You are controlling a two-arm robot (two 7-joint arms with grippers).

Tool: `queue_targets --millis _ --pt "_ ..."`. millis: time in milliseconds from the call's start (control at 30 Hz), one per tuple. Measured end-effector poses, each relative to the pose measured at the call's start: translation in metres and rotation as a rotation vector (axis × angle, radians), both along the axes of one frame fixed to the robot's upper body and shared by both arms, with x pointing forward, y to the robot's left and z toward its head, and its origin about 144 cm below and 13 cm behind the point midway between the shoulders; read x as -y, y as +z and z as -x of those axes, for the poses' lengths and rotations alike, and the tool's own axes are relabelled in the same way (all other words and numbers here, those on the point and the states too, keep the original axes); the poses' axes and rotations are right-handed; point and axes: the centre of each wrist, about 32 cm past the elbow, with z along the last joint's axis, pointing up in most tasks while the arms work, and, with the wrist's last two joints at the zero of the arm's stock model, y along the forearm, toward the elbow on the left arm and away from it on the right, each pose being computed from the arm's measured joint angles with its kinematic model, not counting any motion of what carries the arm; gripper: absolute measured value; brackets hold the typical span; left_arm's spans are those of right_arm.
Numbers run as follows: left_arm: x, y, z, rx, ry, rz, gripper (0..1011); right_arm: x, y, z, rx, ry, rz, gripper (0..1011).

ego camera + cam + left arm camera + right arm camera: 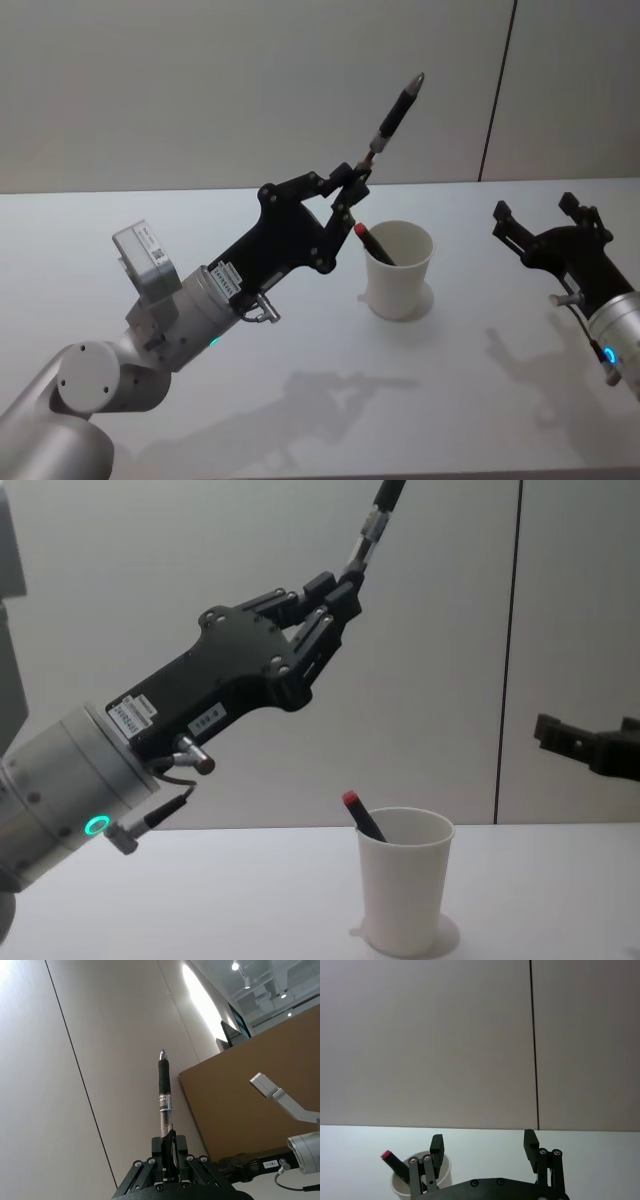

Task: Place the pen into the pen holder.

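The left gripper's fingers cover the lower end of the black pen, so the robot's right gripper should next grab the pen's exposed dark grip below the pen's tip (389,494) (398,112) to place the pen into the pen holder.
My left gripper (352,180) is shut on the lower end of a black pen (394,118), which points up and away, its tip well above the table. The same pen (164,1091) rises straight out of the closed fingers in the left wrist view, and its lower part (372,522) shows at the top of the chest view. The pen holder, a white paper cup (399,270), stands upright on the table just right of and below the left gripper (335,592). A dark pen with a red end (363,817) leans inside it. My right gripper (540,218) hovers open to the cup's right.
The white table (300,400) stretches around the cup with free room on every side. A plain grey wall with a vertical seam (498,90) stands behind. The cup sits at the lower left, behind the right gripper's left finger (400,1185), in the right wrist view.
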Motion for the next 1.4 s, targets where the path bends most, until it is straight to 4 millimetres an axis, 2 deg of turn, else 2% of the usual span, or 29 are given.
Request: queue_targets --millis 833,1167,1400 --pt "0.001 0.000 -0.003 0.022 -0.020 0.007 176 0.036 0.020 0.017 0.148 0.344 -0.080 1001" --pt "0.001 0.000 -0.003 0.024 -0.022 0.008 176 0.050 0.036 0.026 0.232 0.515 -0.128 1001" --pt "0.001 0.000 -0.004 0.025 -0.022 0.008 176 0.051 0.048 0.030 0.280 0.592 -0.152 1001"
